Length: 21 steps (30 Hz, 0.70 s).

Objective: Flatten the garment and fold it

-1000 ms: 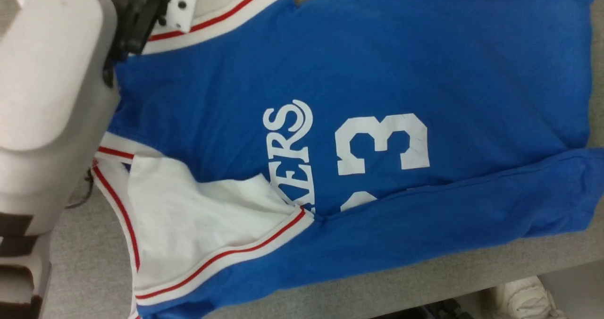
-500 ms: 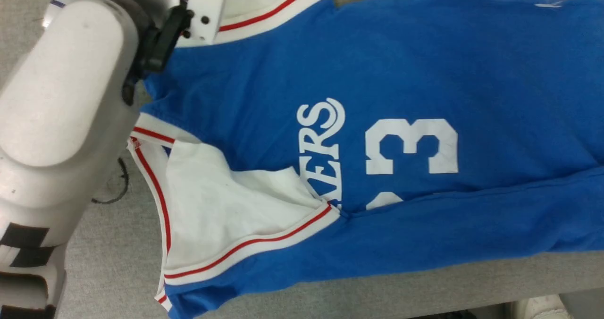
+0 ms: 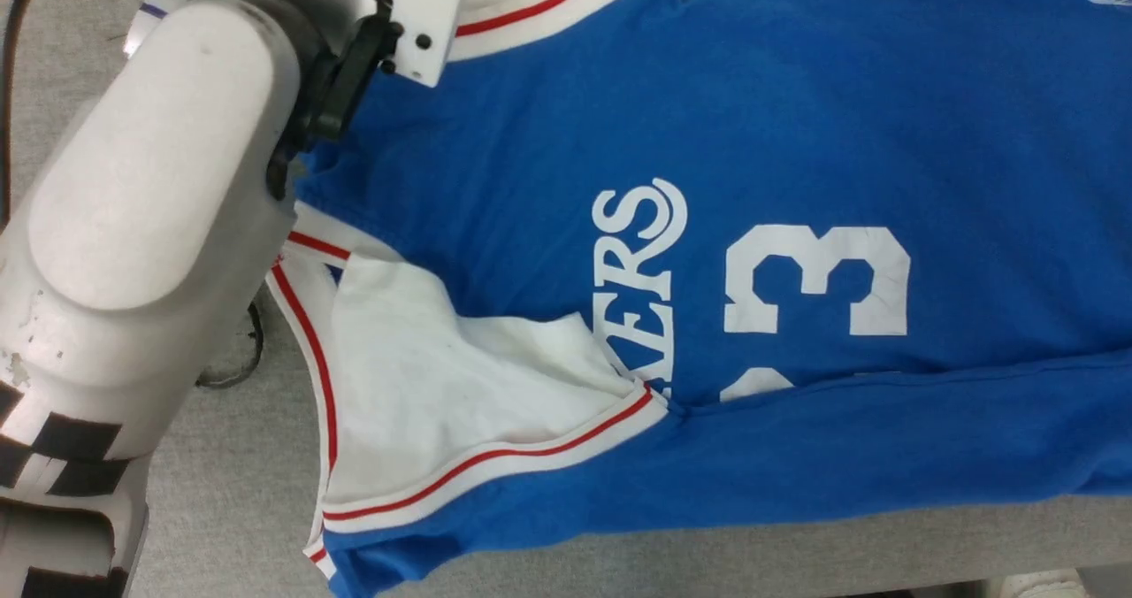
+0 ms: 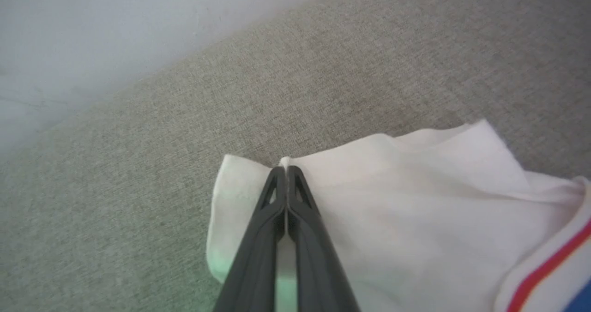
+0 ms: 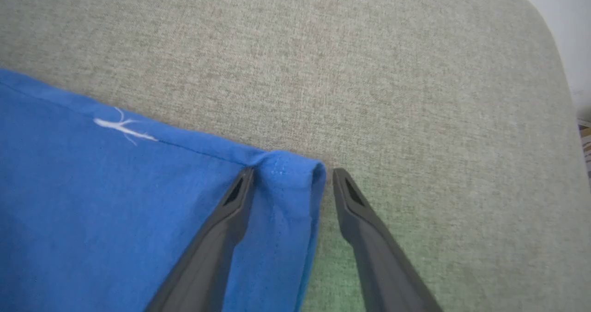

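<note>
My right gripper picks up the jersey by the blue hem corner (image 5: 293, 171) next, since that corner stands up between the open fingers while one long side of the jersey is already folded over its front.
The garment (image 3: 707, 120), a royal-blue jersey with white lettering and a 3, lies spread on the grey surface with its collar toward the left. Its near side (image 3: 884, 439) is folded over the lower part of the number, and the near white sleeve (image 3: 424, 403) lies open. My pale left forearm (image 3: 150, 182) reaches to the far sleeve. In the left wrist view my left gripper (image 4: 287, 170) is shut on the edge of that white sleeve (image 4: 392, 187). My right gripper (image 5: 294, 171) is open, its fingers either side of the blue hem corner (image 5: 277, 196).
Grey woven fabric covers the table (image 3: 221, 492), whose front edge runs along the lower right. A dark cable loop (image 3: 239, 368) lies beside the left arm. A pale wall (image 4: 92, 26) rises past the table's far edge. A pale object (image 3: 1035, 585) shows below the front edge.
The head camera has shifted, so the jersey and table sit farther right in the picture. The left arm stays at the far sleeve, and the jersey's lie looks the same.
</note>
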Available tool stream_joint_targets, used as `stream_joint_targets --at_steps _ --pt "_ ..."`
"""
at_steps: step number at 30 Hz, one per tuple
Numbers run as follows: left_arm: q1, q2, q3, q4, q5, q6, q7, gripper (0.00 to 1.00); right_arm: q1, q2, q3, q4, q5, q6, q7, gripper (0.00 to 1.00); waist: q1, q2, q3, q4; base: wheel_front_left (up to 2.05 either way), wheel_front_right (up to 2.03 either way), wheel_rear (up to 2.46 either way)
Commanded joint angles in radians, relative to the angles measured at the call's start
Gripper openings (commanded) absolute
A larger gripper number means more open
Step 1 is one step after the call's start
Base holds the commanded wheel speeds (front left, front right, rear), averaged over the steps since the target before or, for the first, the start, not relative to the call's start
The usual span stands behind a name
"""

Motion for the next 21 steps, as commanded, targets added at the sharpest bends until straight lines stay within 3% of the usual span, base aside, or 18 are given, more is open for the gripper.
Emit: stream_joint_targets --at_steps 1,2,14,21 --pt "-0.017 -0.001 -0.002 0.0 0.005 0.002 -0.01 0.0 -0.008 -0.002 0.007 0.008 0.002 -0.001 0.008 0.3 0.0 0.0 0.003 0.003 0.0 0.0 0.0" --pt "-0.019 -0.002 -0.002 0.0 0.005 0.001 -0.014 0.0 -0.009 -0.001 0.008 0.009 0.002 -0.001 0.007 0.0 0.0 0.0 0.005 0.004 0.0 0.0 0.0" --pt "0.008 0.006 0.025 -0.052 0.005 0.006 -0.167 0.0 -0.017 -0.011 0.026 -0.035 0.009 -0.001 -0.104 0.0 0.0 0.0 -0.016 0.004 0.0 0.0 0.0" --pt "0.152 0.043 0.045 -0.183 0.024 0.068 -0.289 0.0 0.07 0.002 -0.011 -0.093 0.031 -0.001 -0.177 0.0 0.0 0.0 -0.098 0.005 0.0 0.0 0.0"
